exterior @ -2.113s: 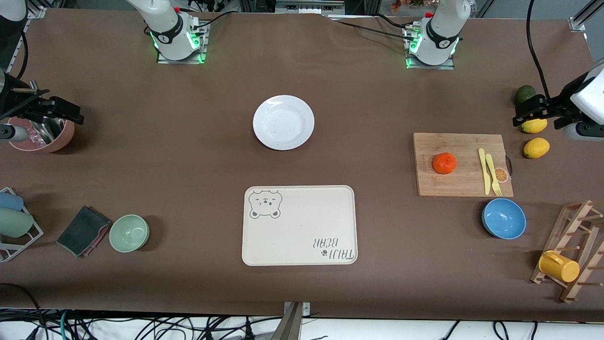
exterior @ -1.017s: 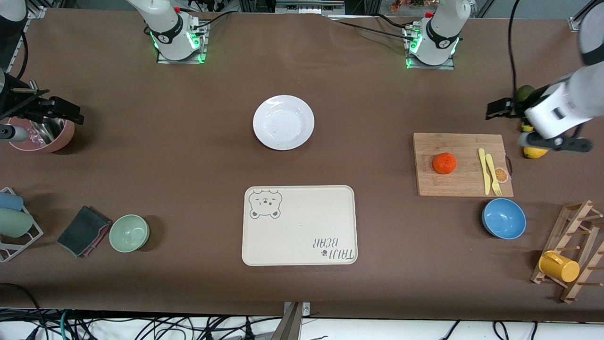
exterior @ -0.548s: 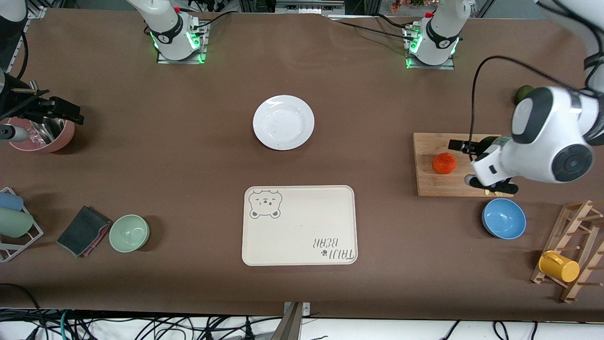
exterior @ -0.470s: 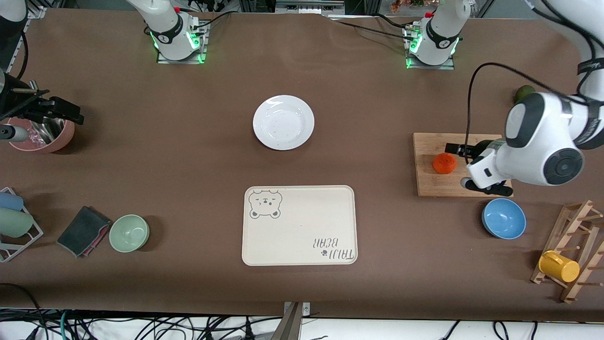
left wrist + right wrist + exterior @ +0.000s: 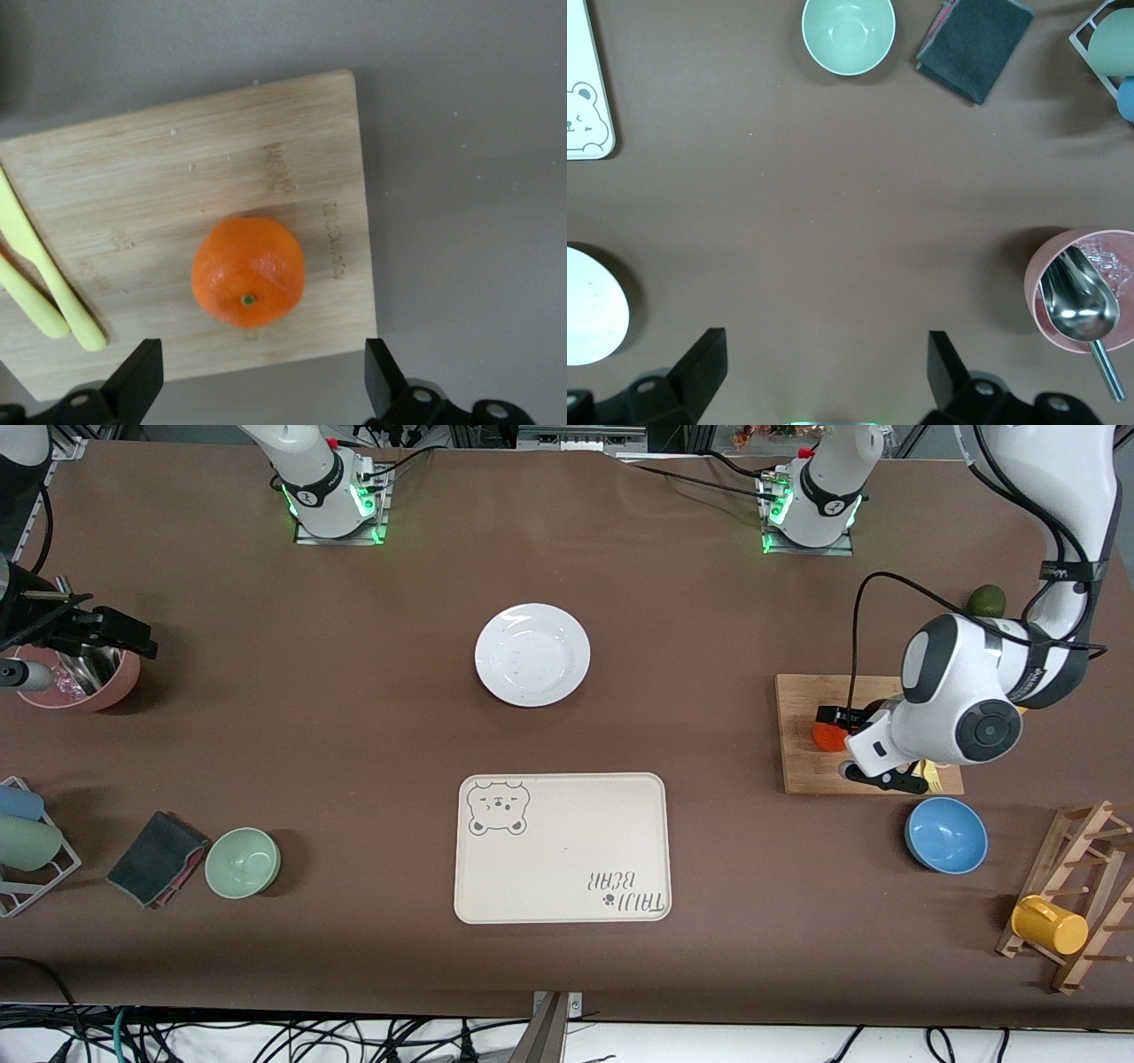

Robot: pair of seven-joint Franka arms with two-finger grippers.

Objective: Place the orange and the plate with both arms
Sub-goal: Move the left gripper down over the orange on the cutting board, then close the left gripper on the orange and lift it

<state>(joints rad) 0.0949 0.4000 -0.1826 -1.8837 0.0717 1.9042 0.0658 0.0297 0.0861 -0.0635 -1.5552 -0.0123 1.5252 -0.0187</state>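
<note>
My left gripper grabs the orange [image 5: 825, 737] by its rounded sides next. Then it sets the orange on the white plate [image 5: 532, 654].
The orange [image 5: 825, 737] sits on the wooden cutting board [image 5: 802, 775] toward the left arm's end of the table. My left gripper [image 5: 858, 746] hovers over it, open and empty. In the left wrist view the orange [image 5: 248, 272] lies just ahead of the gap of the left gripper [image 5: 260, 390], with the fingers [image 5: 133, 382] wide apart and not touching it. The white plate [image 5: 532, 654] lies at mid-table, farther from the front camera than the bear tray [image 5: 563, 848]. My right gripper [image 5: 106, 631] waits open over bare table between the pink bowl [image 5: 84, 682] and the plate; the right wrist view shows the right gripper [image 5: 824, 372] and the plate's edge [image 5: 589, 310].
A yellow knife and fork [image 5: 44, 266] lie on the board beside the orange. A blue bowl [image 5: 946, 834], a mug rack [image 5: 1081, 895] and an avocado [image 5: 985, 600] are near the board. A green bowl [image 5: 243, 862] and a dark cloth [image 5: 158, 857] sit toward the right arm's end.
The left arm has come down over the cutting board, bringing its open gripper above the orange. The right arm has not moved.
</note>
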